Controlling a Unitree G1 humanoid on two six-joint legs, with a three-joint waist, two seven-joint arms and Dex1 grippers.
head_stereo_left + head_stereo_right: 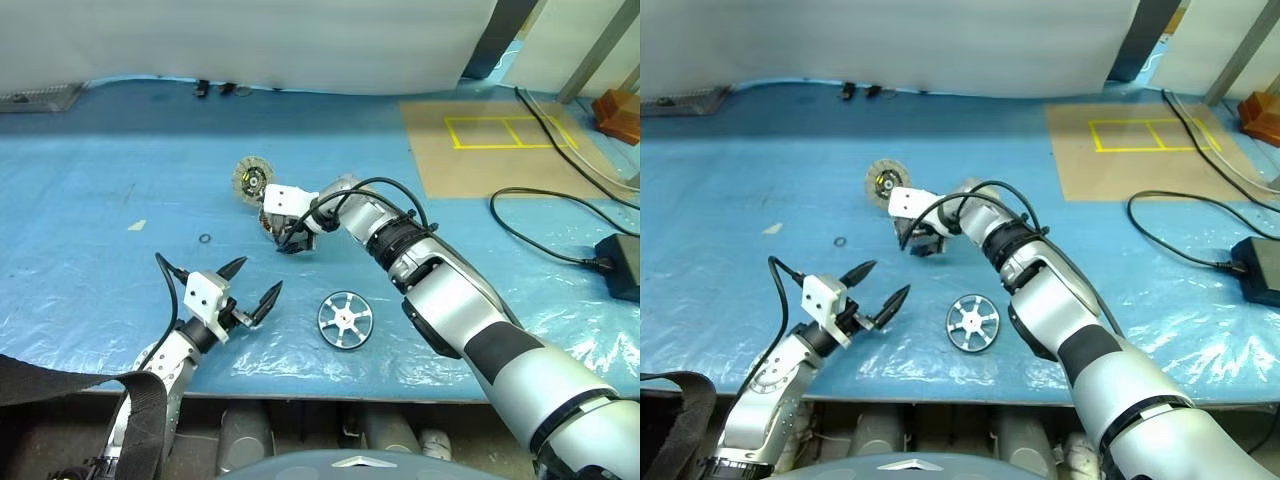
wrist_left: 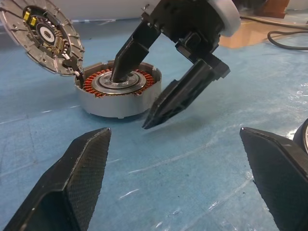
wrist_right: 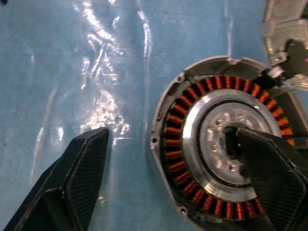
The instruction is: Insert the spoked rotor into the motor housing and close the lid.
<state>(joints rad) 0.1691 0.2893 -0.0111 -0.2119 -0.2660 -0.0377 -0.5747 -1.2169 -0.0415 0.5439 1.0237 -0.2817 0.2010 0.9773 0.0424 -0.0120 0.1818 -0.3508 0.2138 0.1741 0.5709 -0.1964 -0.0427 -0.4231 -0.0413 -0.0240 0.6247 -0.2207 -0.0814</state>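
Observation:
The motor housing needs to be made ready for the spoked rotor, so my right gripper needs to grab the housing by its ring side point(image 3: 160, 123) next.
The spoked rotor point(image 1: 345, 320) lies flat on the blue sheet near the front edge, untouched. The motor housing point(image 2: 118, 94) stands further back with its copper windings point(image 3: 192, 96) showing. Its lid point(image 1: 252, 180) is tipped up, open, at the far-left edge of the housing. My right gripper point(image 2: 134, 101) is open and angled down over the housing, one finger point(image 2: 120, 67) at the dark centre and the other point(image 2: 178, 98) outside the wall. My left gripper point(image 1: 258, 278) hovers open and empty, to the left of the rotor, pointing toward the housing.
A small black ring point(image 1: 204, 239) lies left of the housing. A brown board with yellow tape point(image 1: 500, 145) sits at the back right. A black cable point(image 1: 540, 230) runs to a black box point(image 1: 620, 265) at the right edge. The table's front edge point(image 1: 300, 385) is just in front of the rotor.

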